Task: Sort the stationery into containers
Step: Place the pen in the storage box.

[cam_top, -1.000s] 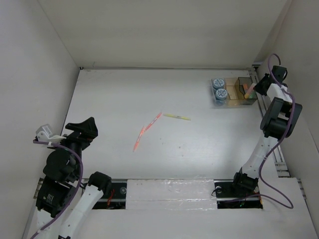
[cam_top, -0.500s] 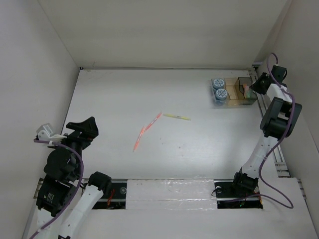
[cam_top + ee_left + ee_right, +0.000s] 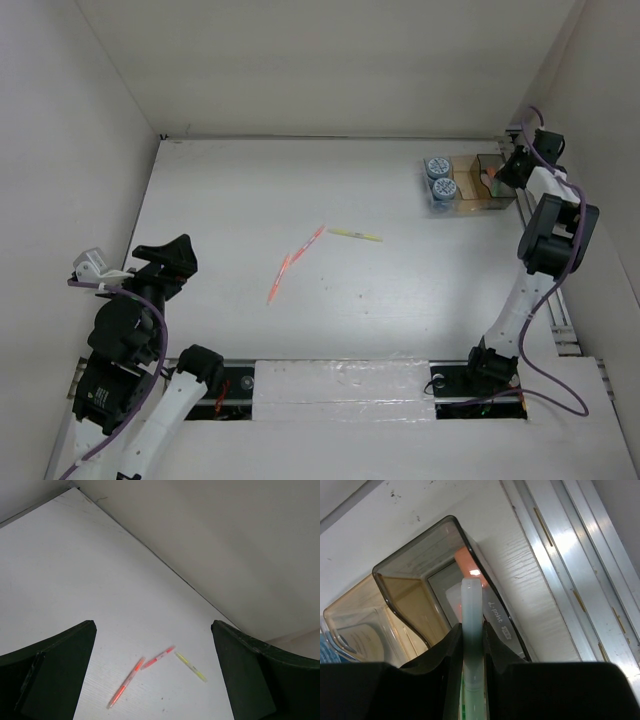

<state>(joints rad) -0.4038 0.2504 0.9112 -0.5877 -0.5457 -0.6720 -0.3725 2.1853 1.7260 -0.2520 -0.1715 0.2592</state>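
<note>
The marker's end with the cap sits between the sides of the organiser's dark section (image 3: 420,560), so the green marker would rest inside and it is time for my right gripper to release it now.
My right gripper (image 3: 471,630) is shut on a green marker (image 3: 471,605) with a pale cap. The cap end points into the dark rightmost compartment (image 3: 420,560) of the clear organiser (image 3: 470,186). An orange pen (image 3: 465,560) lies inside that compartment. Two blue-and-white pots (image 3: 437,167) (image 3: 442,188) sit at the organiser's left end. Two orange-red pens (image 3: 308,243) (image 3: 277,280) and a yellow pen (image 3: 355,235) lie mid-table. They also show in the left wrist view (image 3: 126,682) (image 3: 158,657) (image 3: 190,666). My left gripper (image 3: 153,625) is open and empty, far left of them (image 3: 165,262).
The organiser stands at the far right corner of the table, beside a metal rail (image 3: 570,565) along the right edge. White walls enclose the table on the left, back and right. The amber middle compartment (image 3: 395,615) lies left of the dark one.
My right gripper has shifted a little to the left with the green marker still in it, over the rightmost compartment. The left arm and the loose pens have not moved.
</note>
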